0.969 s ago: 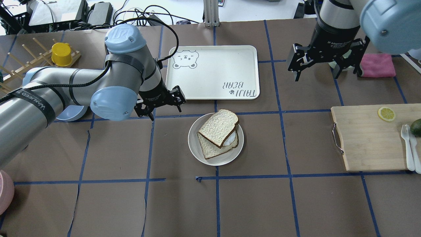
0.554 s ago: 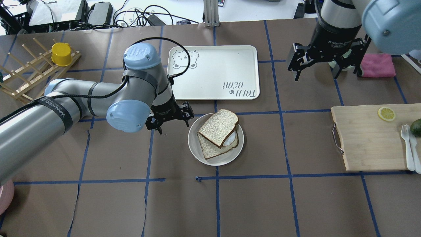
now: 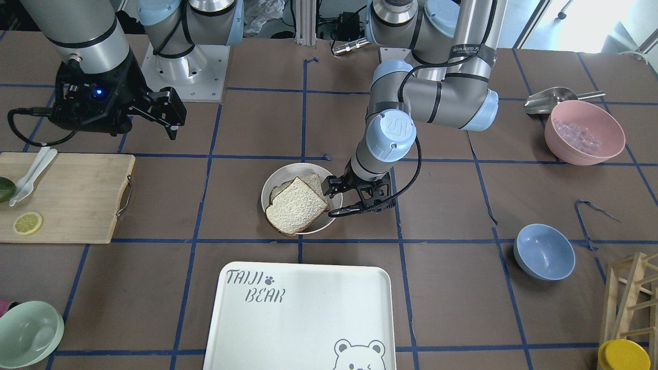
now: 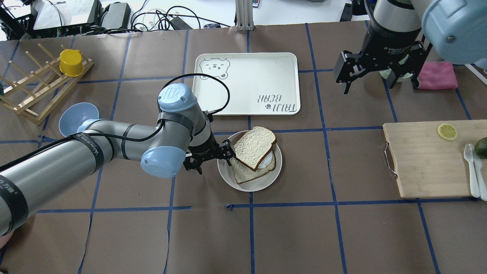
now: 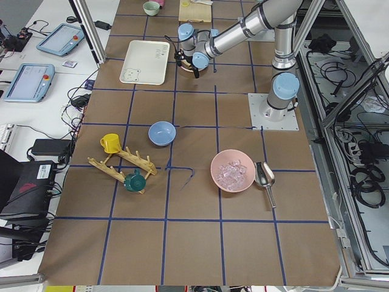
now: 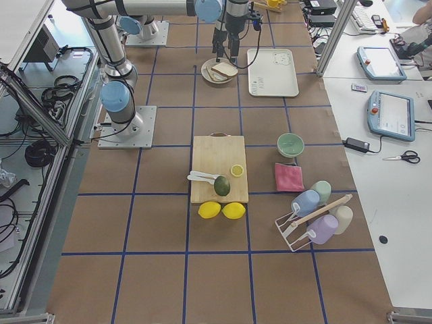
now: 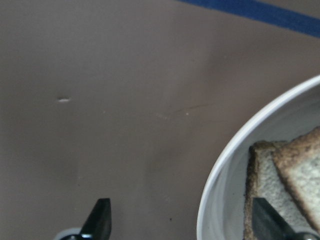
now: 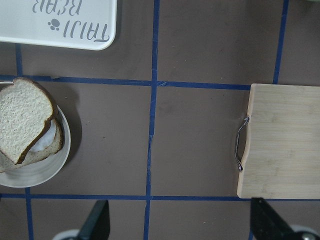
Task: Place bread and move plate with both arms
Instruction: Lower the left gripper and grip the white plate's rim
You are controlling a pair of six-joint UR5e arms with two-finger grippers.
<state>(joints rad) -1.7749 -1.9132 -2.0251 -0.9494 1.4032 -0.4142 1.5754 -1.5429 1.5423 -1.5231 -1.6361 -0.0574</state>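
Next, my left gripper grabs the plate by its rim [image 7: 211,180] to move the plate of bread onto the white tray.
The cream-white plate [image 4: 261,185] sits mid-table and holds a stacked sandwich. The bread [image 4: 253,146] lies on top, over a white egg layer and a lower slice. My left gripper [image 4: 211,157] is open at the plate's left edge. In the left wrist view [image 7: 182,222] one finger is over the plate's inside and the other over the table, with the plate's rim [image 7: 214,185] between them. My right gripper [image 4: 380,78] is open and empty, high above the table at the far right. Its wrist view [image 8: 181,222] shows the plate [image 8: 56,167] and the bread [image 8: 24,125] at lower left.
The white "TAIJI BEAR" tray [image 4: 247,82] lies just beyond the plate. A wooden cutting board [image 4: 426,163] with a lemon slice, cutlery and an avocado is at right. A blue bowl [image 4: 78,116], a wooden rack with a yellow cup [image 4: 70,62] and a pink cloth [image 4: 437,75] lie around.
My left arm has swung right and toward the plate, so its open gripper now stands over the plate's left rim. The blue bowl is uncovered. The right arm has barely moved.
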